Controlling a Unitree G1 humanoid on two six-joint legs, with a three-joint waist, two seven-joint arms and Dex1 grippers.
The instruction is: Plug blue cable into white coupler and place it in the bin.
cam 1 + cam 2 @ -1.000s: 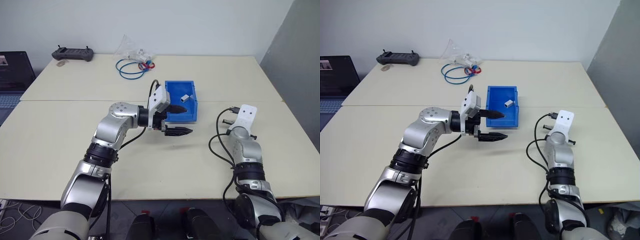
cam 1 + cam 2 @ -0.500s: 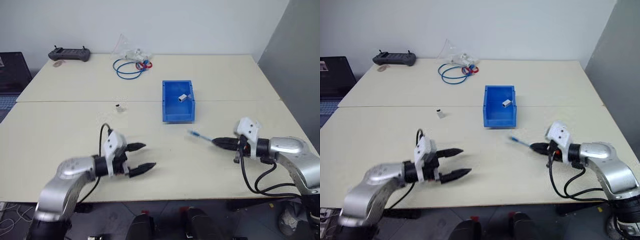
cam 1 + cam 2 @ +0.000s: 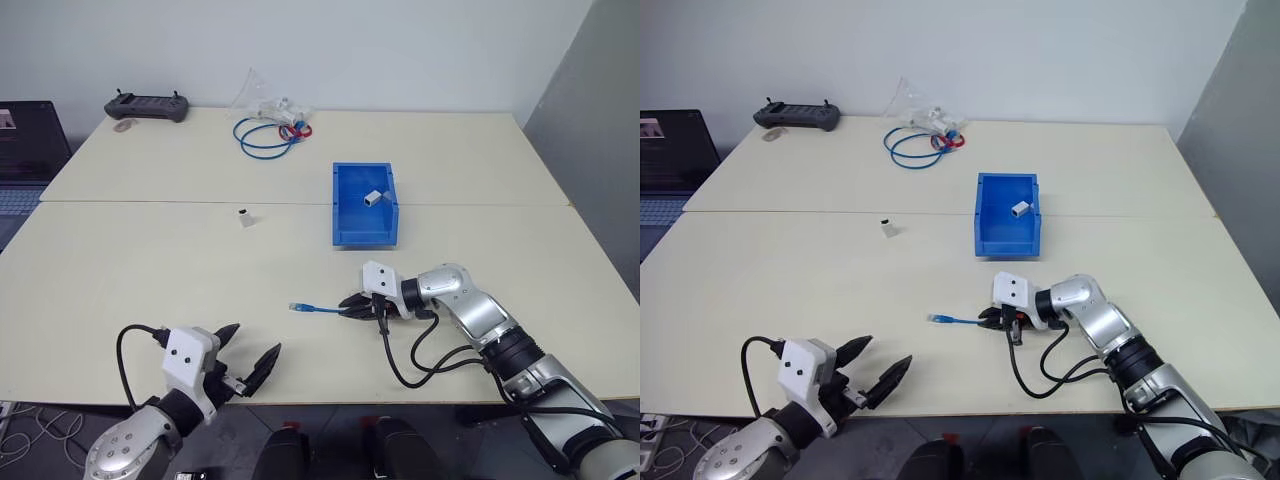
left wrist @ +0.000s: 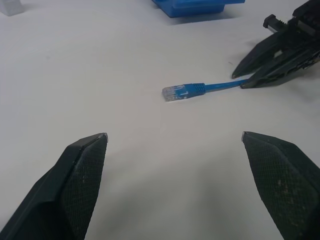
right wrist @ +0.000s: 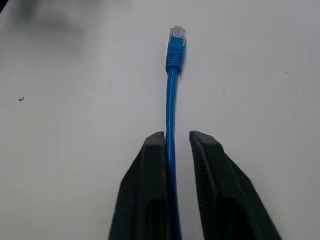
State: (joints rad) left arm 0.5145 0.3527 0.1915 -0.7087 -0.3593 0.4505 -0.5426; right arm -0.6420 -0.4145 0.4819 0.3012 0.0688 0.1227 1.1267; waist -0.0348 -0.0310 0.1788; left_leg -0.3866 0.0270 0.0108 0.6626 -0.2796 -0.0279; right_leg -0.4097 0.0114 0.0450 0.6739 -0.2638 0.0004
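Observation:
My left gripper grabs the blue cable by its plug end (image 3: 301,307) next, to ready it for the white coupler (image 3: 245,217).
The blue cable (image 3: 318,309) lies flat on the table near the middle, its clear plug (image 5: 177,34) pointing left. Its other end runs between the fingers of my right gripper (image 3: 347,304). Those fingers (image 5: 207,165) stand slightly parted, open, and the cable rests loosely against one of them. The white coupler (image 3: 245,217) stands alone on the table, left of the bin (image 3: 342,215). The bin is bright blue and sits beyond my right gripper. My left gripper (image 3: 247,363) hovers wide open over the front left edge, holding nothing and pointing toward the plug (image 4: 175,92).
A greyish-white block (image 3: 373,198) lies inside the bin. At the far side lie a coiled darker-blue cable (image 3: 262,137) with red bits, a clear bag (image 3: 262,98) and a black controller (image 3: 146,106). A laptop (image 3: 25,150) sits at the far left.
My left gripper drew back from the bin to the front left edge, staying open. The right gripper carried the cable to the table's middle, and its fingers parted slightly.

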